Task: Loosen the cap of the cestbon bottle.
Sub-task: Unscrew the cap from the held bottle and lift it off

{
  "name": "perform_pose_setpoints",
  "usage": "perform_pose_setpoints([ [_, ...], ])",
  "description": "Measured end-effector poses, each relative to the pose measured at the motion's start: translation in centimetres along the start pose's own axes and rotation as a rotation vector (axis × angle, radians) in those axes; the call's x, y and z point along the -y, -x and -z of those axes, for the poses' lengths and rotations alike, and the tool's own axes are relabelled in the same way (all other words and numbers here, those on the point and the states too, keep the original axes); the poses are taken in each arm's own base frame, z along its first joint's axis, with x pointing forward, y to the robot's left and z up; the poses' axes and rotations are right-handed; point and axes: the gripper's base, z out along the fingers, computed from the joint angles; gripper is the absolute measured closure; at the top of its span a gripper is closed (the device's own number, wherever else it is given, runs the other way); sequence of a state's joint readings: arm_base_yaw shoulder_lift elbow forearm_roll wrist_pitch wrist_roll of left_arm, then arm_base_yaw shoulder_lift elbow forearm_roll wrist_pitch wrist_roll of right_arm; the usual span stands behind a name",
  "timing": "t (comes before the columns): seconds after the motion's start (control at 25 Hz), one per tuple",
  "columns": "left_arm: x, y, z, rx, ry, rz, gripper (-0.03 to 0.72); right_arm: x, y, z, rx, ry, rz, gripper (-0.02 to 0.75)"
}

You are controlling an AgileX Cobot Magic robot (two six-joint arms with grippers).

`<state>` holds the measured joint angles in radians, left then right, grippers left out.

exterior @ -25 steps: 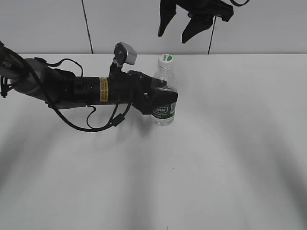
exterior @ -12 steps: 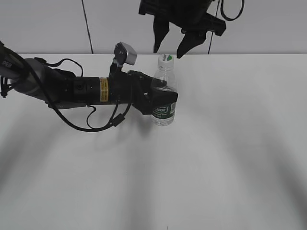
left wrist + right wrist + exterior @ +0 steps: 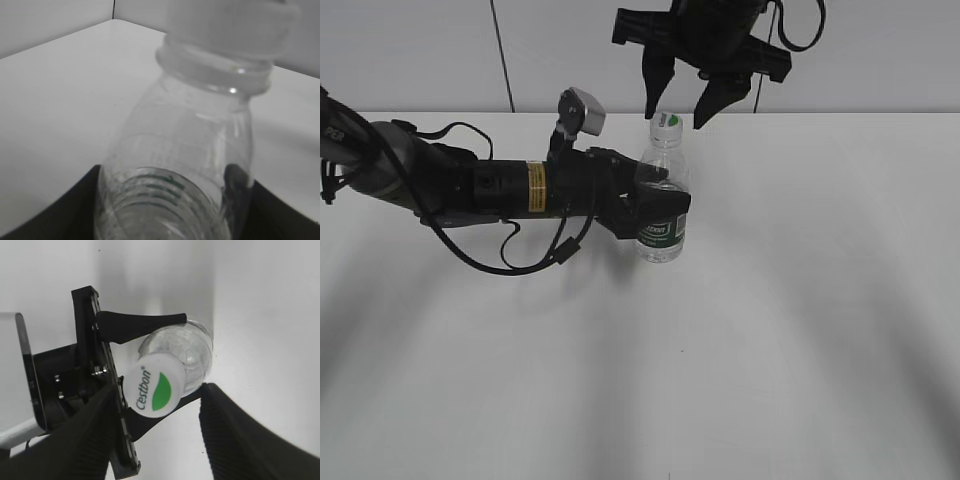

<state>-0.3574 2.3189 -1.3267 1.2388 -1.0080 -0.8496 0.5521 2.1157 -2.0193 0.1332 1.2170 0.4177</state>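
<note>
The robot's right gripper will pinch the white cap by its round side point(image 3: 666, 128) point(image 3: 172, 399) next, so that it can loosen the cestbon bottle's cap.
The cestbon bottle point(image 3: 663, 205), clear and ribbed with a dark green label, stands upright on the white table. My left gripper point(image 3: 662, 196) reaches in from the left and is shut on its body; the bottle fills the left wrist view point(image 3: 185, 170). The white cap point(image 3: 668, 122) with a green segment is on the neck. My right gripper point(image 3: 683, 112) hangs open just above it, one finger on each side, not touching. In the right wrist view the cap point(image 3: 152, 391) reads "Cestbon" and lies between my open right fingers point(image 3: 100, 435).
The white table point(image 3: 800, 320) stretches wide around the bottle. A grey wall point(image 3: 420, 50) with dark vertical seams stands behind. The left arm and its cables point(image 3: 510, 255) lie across the table's left half.
My right gripper has come down and slightly left, from high above the bottle to straddling the cap. The left gripper and bottle have not moved.
</note>
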Motion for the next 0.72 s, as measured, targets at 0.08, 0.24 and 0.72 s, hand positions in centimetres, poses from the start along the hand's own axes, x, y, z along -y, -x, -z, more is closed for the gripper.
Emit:
perform_pose_setpoints([
  [0.08,0.0,0.0,0.0,0.000,0.000,0.000,0.266,0.0,0.0,0.0,-0.002,0.004,-0.002,0.325],
  [0.24,0.0,0.0,0.0,0.000,0.000,0.000,0.266,0.0,0.0,-0.2,-0.006,0.003,-0.002,0.325],
  [0.72,0.0,0.0,0.0,0.000,0.001,0.000,0.266,-0.5,-0.3,-1.6,-0.029,-0.013,0.013,0.325],
])
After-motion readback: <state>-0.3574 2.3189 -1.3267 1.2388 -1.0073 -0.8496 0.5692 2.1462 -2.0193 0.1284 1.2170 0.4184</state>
